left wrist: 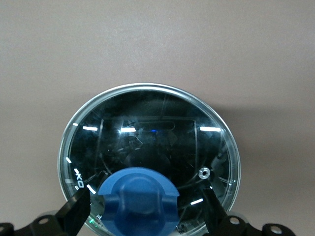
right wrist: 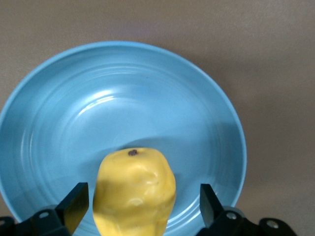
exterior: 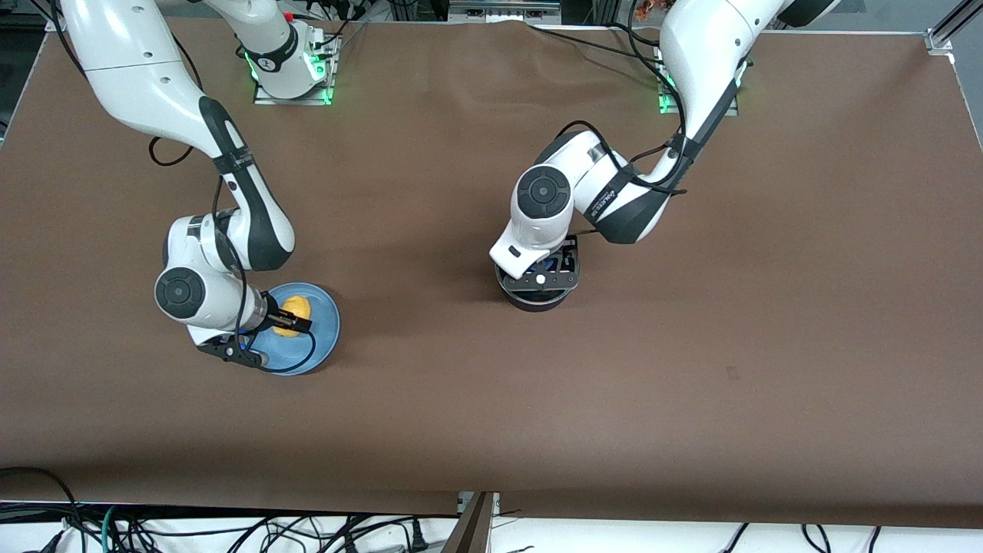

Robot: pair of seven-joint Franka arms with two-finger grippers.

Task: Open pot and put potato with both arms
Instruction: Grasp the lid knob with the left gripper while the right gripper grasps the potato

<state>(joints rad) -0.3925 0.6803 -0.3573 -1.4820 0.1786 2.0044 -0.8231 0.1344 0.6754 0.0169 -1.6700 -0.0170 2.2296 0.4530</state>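
My left gripper closes on the blue knob [left wrist: 139, 201] next. My open fingertips stand beside the knob on the glass lid, so closing now would catch the knob.
The black pot [exterior: 537, 302] sits mid-table, mostly hidden under my left gripper [exterior: 540, 281]; its blue handle is hidden. In the left wrist view its glass lid [left wrist: 147, 132] is on, with the blue knob [left wrist: 139, 201] between my left gripper's [left wrist: 146, 212] open fingers [left wrist: 76, 211], which stand apart from the knob on both sides. The yellow potato [exterior: 294, 313] lies on a light-blue plate [exterior: 324, 321] toward the right arm's end. My right gripper [exterior: 291, 318] is open around the potato [right wrist: 134, 191], with a gap at each finger [right wrist: 74, 204].
The light-blue plate [right wrist: 123, 98] rests on the brown table cover [exterior: 691, 346]. Both arm bases stand along the table's edge farthest from the front camera. Cables lie along the edge nearest the front camera.
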